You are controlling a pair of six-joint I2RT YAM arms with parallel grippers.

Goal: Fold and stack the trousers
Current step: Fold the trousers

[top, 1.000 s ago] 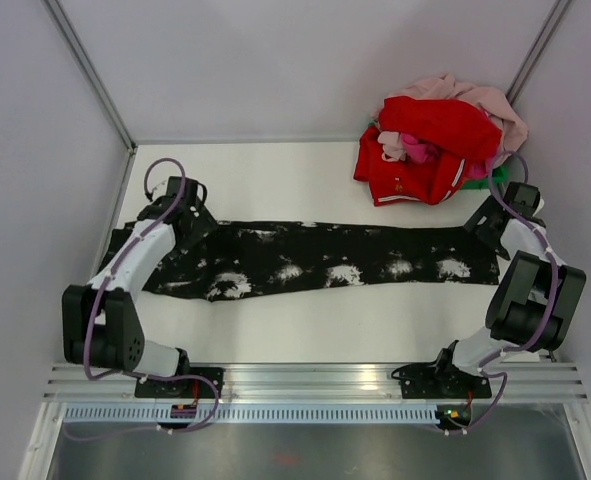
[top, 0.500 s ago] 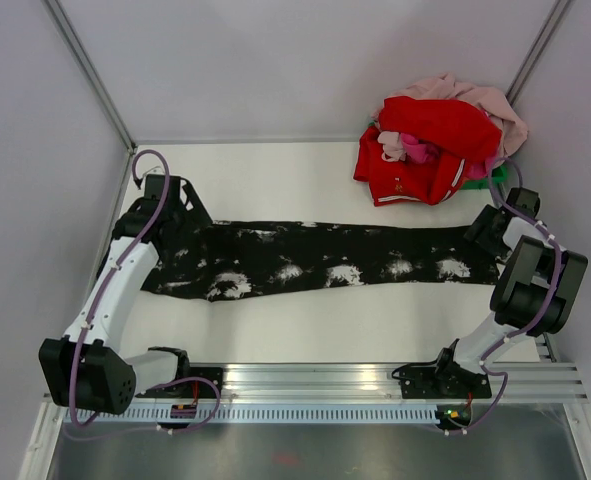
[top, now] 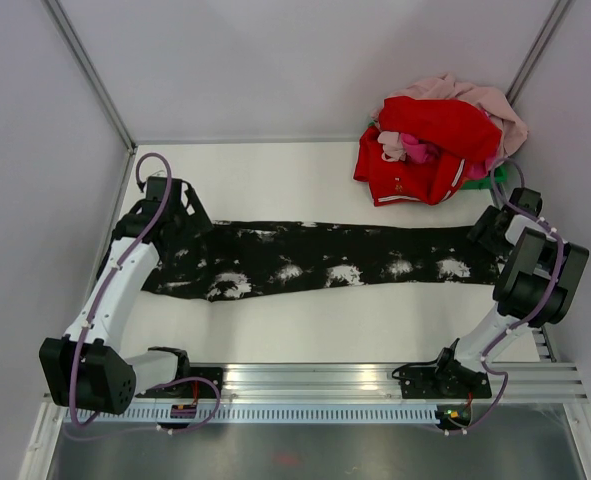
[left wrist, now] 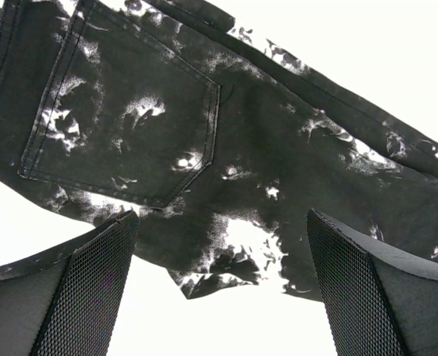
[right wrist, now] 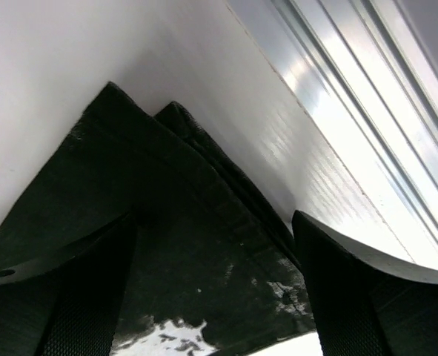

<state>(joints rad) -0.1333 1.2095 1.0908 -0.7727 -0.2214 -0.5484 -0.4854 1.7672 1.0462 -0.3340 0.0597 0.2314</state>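
I next need to fold both legs toward the trousers' waist, so I should grab the black trousers by the stacked leg hems with my right gripper.
The black trousers with white blotches lie flat, folded lengthwise, across the middle of the table, waist at the left and leg ends at the right. My left gripper is open above the waist end; its wrist view shows the back pocket and nothing between the fingers. My right gripper is open over the leg ends; its wrist view shows the hem corners below its spread fingers.
A heap of red, pink and white clothes sits at the back right corner. White walls with metal posts close in the table at left, back and right. An aluminium rail runs along the near edge.
The left arm swung its elbow out to the left and its gripper shifted slightly left over the waist. The right gripper moved down at the leg ends.
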